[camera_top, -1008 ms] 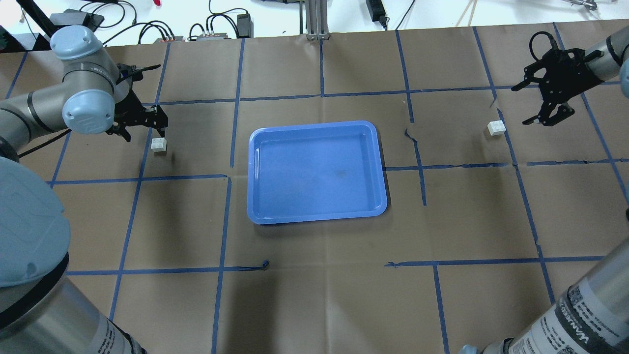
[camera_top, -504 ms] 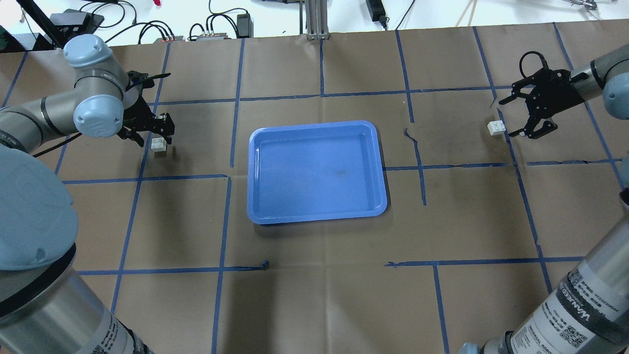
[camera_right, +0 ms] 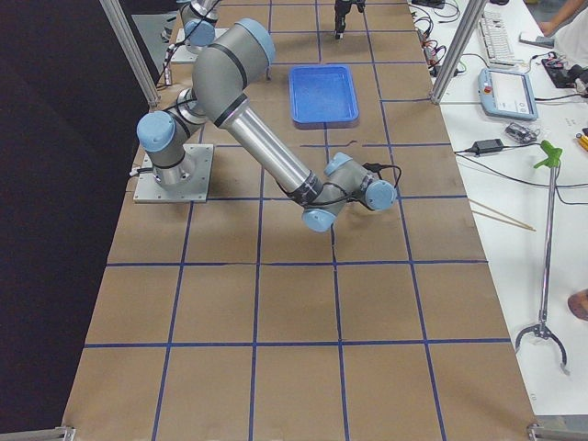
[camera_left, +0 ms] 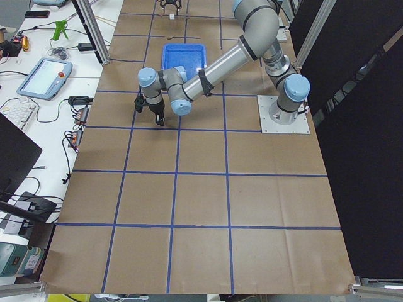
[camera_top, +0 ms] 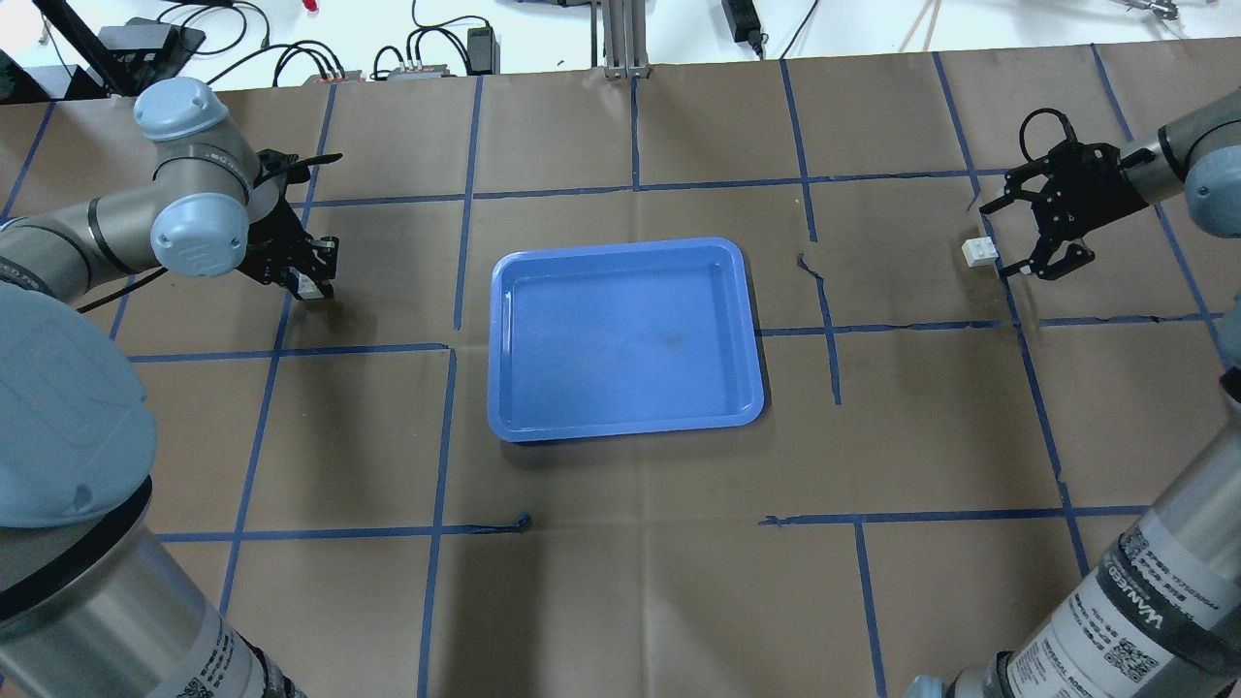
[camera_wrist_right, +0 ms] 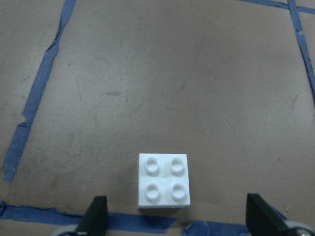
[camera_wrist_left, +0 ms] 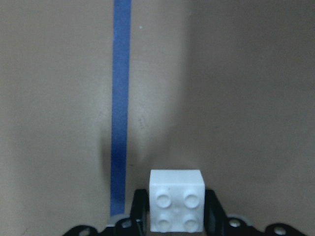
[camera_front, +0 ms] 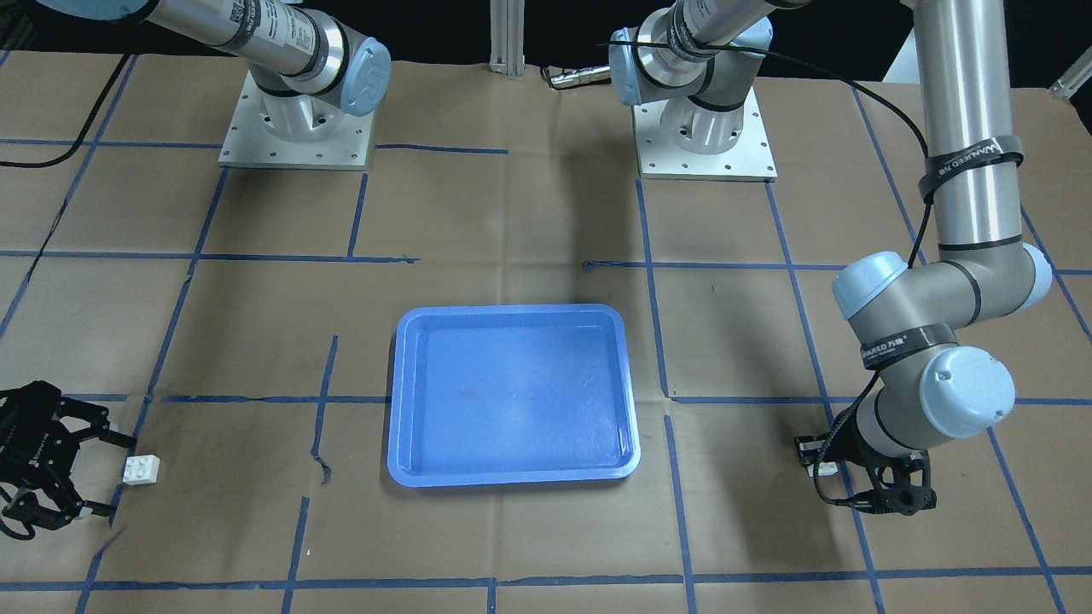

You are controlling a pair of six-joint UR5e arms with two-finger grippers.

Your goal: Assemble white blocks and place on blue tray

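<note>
My right gripper is going to grab the other white block by its smooth sides next, which leaves the other white block's studded top [camera_front: 142, 465] [camera_wrist_right: 164, 179] free for assembly.
One white block [camera_wrist_left: 176, 206] sits on the brown paper at the table's left, and my left gripper [camera_top: 308, 276] has its fingers [camera_wrist_left: 140, 212] pressed against both its sides. In the overhead view this block [camera_top: 311, 286] is mostly hidden under the gripper. The other white block [camera_top: 979, 251] lies at the table's right. My right gripper [camera_top: 1008, 240] is open just beside it, and the block [camera_wrist_right: 163, 187] lies just ahead of the wide-apart fingers [camera_wrist_right: 96, 216]. The blue tray [camera_top: 620, 247] is empty in the middle, also in the front-facing view [camera_front: 512, 311].
Blue tape lines [camera_wrist_left: 120, 98] cross the brown paper. One runs just left of the left block. Cables and power supplies [camera_top: 417, 58] lie beyond the table's far edge. The arm bases [camera_front: 294, 128] stand at the robot's side.
My left gripper has come down over the left block and closed its fingers onto it. My right gripper has moved in toward the right block, staying open.
</note>
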